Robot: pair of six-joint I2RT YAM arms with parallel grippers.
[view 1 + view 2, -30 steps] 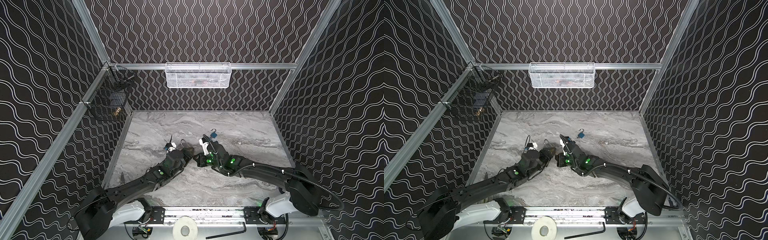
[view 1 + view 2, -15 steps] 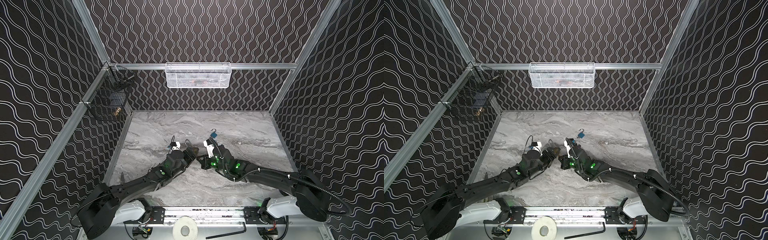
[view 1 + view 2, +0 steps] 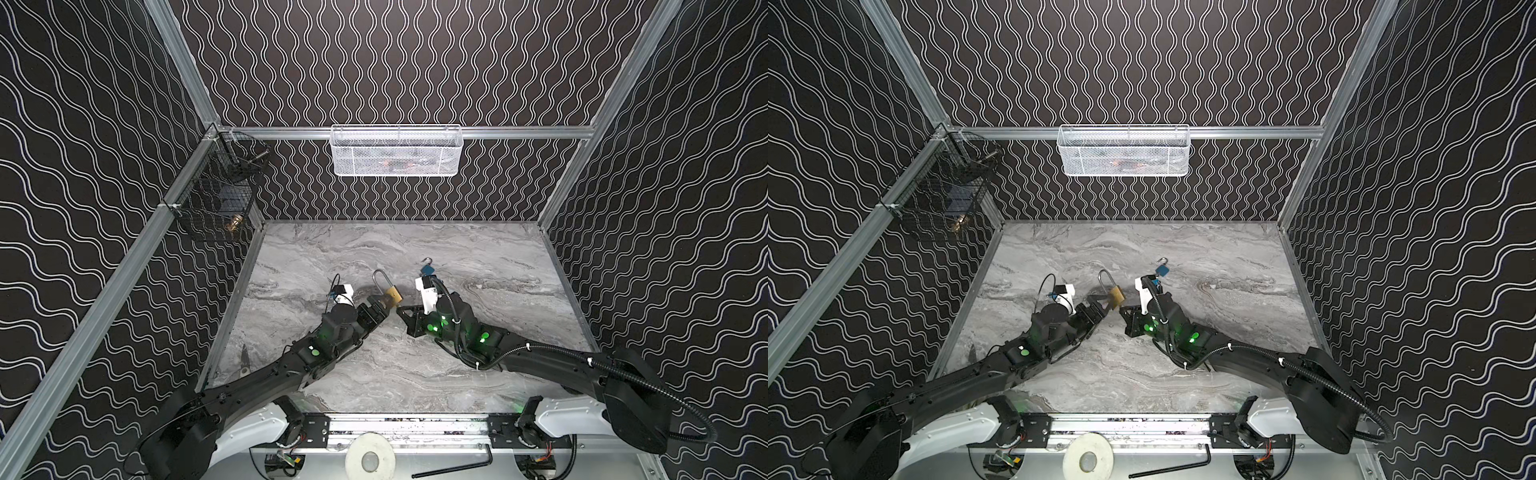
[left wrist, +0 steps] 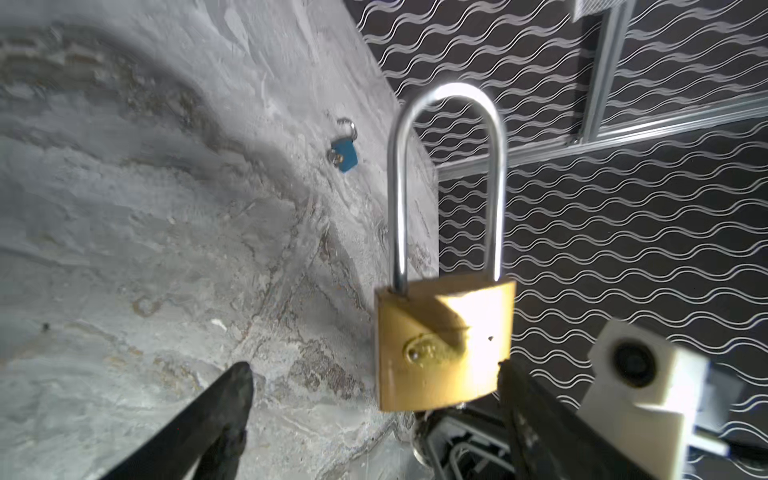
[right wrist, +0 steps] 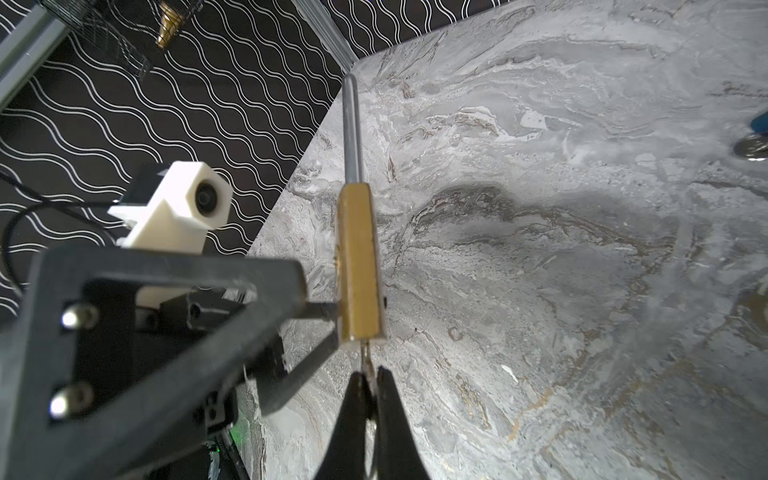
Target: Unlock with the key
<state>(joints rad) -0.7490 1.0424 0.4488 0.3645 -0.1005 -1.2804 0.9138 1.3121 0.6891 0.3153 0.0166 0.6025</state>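
Note:
My left gripper is about to grab the brass padlock (image 3: 392, 296) (image 4: 444, 344) across the wide sides of the padlock's body. That leaves the padlock's keyhole and shackle free to unlock it.
A brass padlock (image 3: 392, 296) (image 3: 1117, 295) with a long silver shackle stands upright well above the marble table (image 3: 478, 374), between my two grippers. My right gripper (image 5: 370, 372) (image 3: 401, 308) is shut on the key (image 5: 366, 356), whose blade is in the bottom of the lock (image 5: 359, 266). My left gripper (image 4: 374, 370) (image 3: 383, 306) is open, its fingers wide on either side of the lock body (image 4: 442, 345). One finger (image 4: 536, 419) touches the lock's edge; the other (image 4: 224, 411) stands well apart. Both shackle legs look seated in the body.
A small blue padlock (image 3: 428, 269) (image 4: 344, 154) lies on the table behind the right gripper. A white mesh basket (image 3: 395, 151) hangs on the back wall, and a black wire basket (image 3: 216, 203) on the left wall. A dark tool (image 3: 245, 357) lies at the table's left edge.
My left gripper's jaws have spread wide off the padlock. The right gripper and the lock have shifted slightly to the right and up. The right gripper stays shut on the key.

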